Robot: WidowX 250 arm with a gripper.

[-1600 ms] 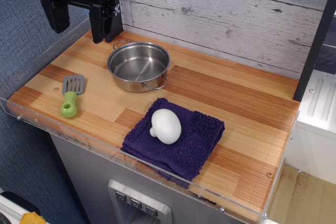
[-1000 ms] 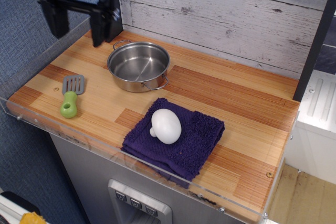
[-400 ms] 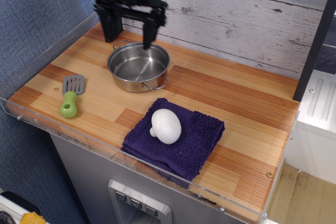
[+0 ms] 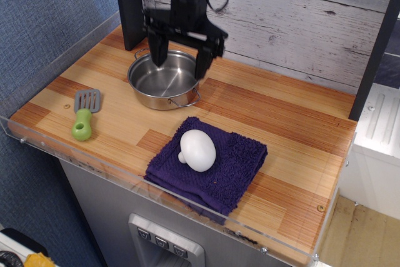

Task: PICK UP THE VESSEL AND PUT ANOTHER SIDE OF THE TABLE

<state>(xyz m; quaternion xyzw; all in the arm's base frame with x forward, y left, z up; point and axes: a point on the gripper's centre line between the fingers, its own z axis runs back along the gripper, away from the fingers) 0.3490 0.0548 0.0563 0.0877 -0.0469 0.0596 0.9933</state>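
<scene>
My gripper grabs the vessel's steel rim between the handles next, to carry the vessel (image 4: 161, 85) to another side of the table.
The vessel (image 4: 161, 85), a shallow shiny steel pot with two wire loop handles, stands at the back left of the striped wooden table (image 4: 275, 123). My black gripper (image 4: 180, 65) hangs open above the pot's far right part. One finger (image 4: 158, 51) is over the pot's inside, toward its back left, and the other (image 4: 202, 62) is over its right rim. The fingers are spread wide and hold nothing. I cannot tell how high they are above the pot.
A grey-and-green spatula (image 4: 84, 115) lies at the left front. A white mushroom (image 4: 198, 149) sits on a folded purple cloth (image 4: 212, 164) at the front. A clear acrylic rim (image 4: 94, 161) edges the table. A dark post (image 4: 128, 4) stands behind the pot.
The gripper has moved right from the table's back left corner to over the pot, still open. The pot, spatula, mushroom and cloth have not moved.
</scene>
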